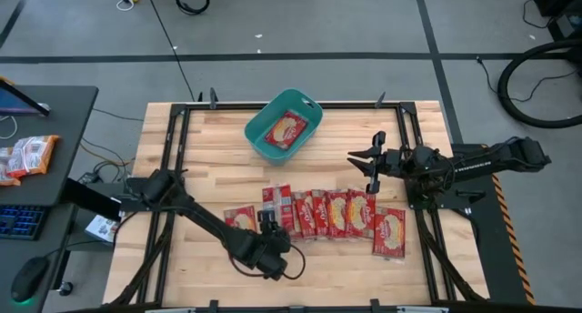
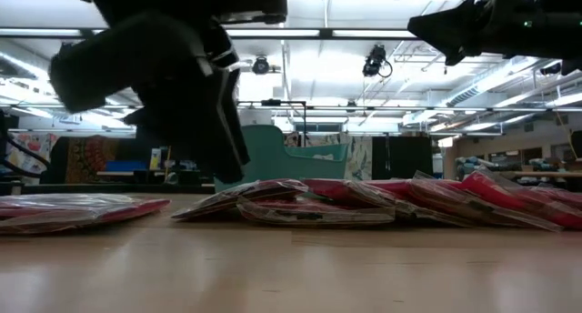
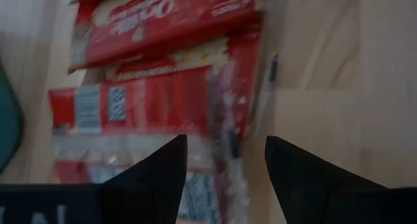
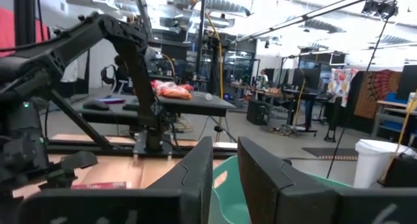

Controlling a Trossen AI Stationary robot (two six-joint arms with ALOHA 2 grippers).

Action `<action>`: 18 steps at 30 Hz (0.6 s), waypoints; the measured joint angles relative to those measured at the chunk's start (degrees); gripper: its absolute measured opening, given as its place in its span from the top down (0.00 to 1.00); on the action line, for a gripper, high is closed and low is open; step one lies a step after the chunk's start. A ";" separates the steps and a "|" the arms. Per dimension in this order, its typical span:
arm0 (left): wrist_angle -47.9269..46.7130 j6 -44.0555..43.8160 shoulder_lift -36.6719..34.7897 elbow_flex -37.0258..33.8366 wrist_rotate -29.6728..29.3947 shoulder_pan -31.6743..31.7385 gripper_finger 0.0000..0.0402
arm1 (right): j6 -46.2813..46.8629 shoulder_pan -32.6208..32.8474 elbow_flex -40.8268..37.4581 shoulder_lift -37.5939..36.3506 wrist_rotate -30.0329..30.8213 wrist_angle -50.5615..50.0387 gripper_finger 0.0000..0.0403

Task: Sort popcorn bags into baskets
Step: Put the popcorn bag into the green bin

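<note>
The red popcorn bag is to go into the teal basket, so I need to reach it with my left gripper and grip its clear sealed edge (image 3: 231, 142).
Several red popcorn bags (image 1: 338, 211) lie flat in an overlapping row across the middle of the wooden table, with one more (image 1: 240, 218) at the row's left end. Another bag (image 1: 287, 129) lies inside the teal basket (image 1: 309, 106) at the far middle. My left gripper (image 1: 269, 222) hangs open and slants down over a bag (image 3: 150, 107) at the left of the row. Its fingertips stand on either side of that bag's clear sealed edge (image 3: 229, 120); I see no touch. My right gripper (image 1: 368, 163) waits raised at the right, open by a narrow gap, holding nothing.
An orange-and-white packet (image 1: 27, 156) lies on the dark side desk to the left, beside a keyboard and a mouse. A black metal frame (image 1: 173, 122) borders the tabletop. Bare wood (image 1: 200, 158) shows left of the basket and along the near edge.
</note>
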 joint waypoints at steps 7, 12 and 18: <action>-1.16 1.49 2.59 -0.04 -1.45 0.07 0.47 | -0.30 0.11 0.00 0.00 0.04 -0.01 0.81; -2.41 1.53 2.93 -0.04 -1.99 0.28 0.50 | -0.43 0.11 0.00 0.00 0.04 -0.02 0.81; -3.13 1.51 2.93 -0.04 -2.04 0.35 0.69 | -0.43 0.11 0.00 0.00 0.07 -0.02 0.81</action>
